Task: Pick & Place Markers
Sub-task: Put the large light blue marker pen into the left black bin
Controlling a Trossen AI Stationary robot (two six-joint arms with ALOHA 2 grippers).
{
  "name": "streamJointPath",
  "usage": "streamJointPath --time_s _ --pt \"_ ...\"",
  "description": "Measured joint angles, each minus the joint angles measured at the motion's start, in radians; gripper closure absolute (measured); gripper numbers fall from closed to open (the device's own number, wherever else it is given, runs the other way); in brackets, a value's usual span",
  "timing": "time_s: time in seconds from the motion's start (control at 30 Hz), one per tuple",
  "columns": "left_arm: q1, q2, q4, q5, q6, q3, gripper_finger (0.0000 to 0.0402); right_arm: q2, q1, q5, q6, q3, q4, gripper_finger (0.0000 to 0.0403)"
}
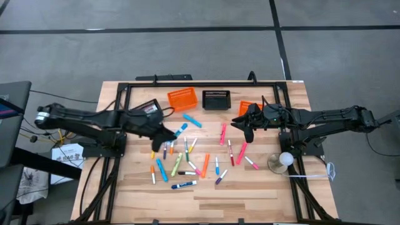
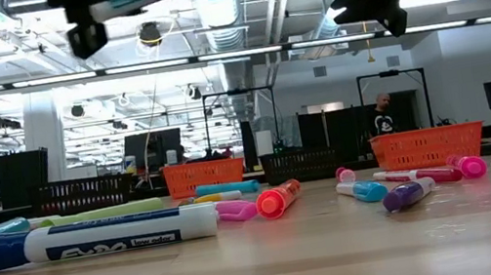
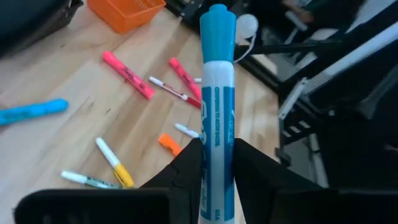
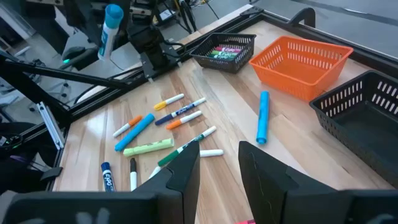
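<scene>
My left gripper should carry the light blue marker (image 1: pixel 181 130) across to the left black basket and lower it there before releasing it.
Several markers (image 1: pixel 187 159) in many colours lie flat and scattered on the wooden table (image 1: pixel 250 187); the low view shows them too (image 2: pixel 93 238). My left gripper (image 1: pixel 167 134) hangs above them at the table's left middle, shut on a light blue marker (image 3: pixel 217 118), which also shows in the high view (image 1: pixel 181 130). In the low view my left gripper (image 2: pixel 85 29) is up at the top left. My right gripper (image 4: pixel 219 168) hovers open at the table's far right (image 1: pixel 247 128), with nothing between its fingers. My left gripper pinches the marker's white barrel (image 3: pixel 217 162) between its two fingers (image 3: pixel 186 171), toward the uncapped end. The marker lies along the fingers and sticks out ahead of them, its blue cap (image 3: pixel 217 28) foremost. It is lifted clear of the table and points toward the right side.
An orange basket (image 1: pixel 182 99) and a black basket (image 1: pixel 216 99) stand along the far edge, and another orange basket (image 1: pixel 245 106) sits partly under my right arm. A black basket with markers (image 4: pixel 225 50) sits by the left arm. A white round object (image 1: pixel 284 159) stands near the right edge.
</scene>
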Motion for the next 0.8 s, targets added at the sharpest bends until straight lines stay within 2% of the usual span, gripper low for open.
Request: streamJointPath --time_s 0.23,0.43,0.6,0.8 --pt "-0.001 -0.209 0.120 0.065 -0.014 -0.139 0.0328 0.000 0.000 0.000 -0.002 0.000 0.000 0.0301" --pt "-0.001 -0.312 0.229 0.079 -0.011 -0.199 0.0325 0.000 0.000 0.000 -0.002 0.000 0.000 0.0301" --pt "-0.001 -0.324 0.239 0.068 -0.015 -0.208 0.0327 0.000 0.000 0.000 -0.002 0.000 0.000 0.0301" --pt "-0.001 -0.231 0.119 -0.069 -0.030 -0.208 0.0324 0.000 0.000 0.000 -0.002 0.000 0.000 0.0301"
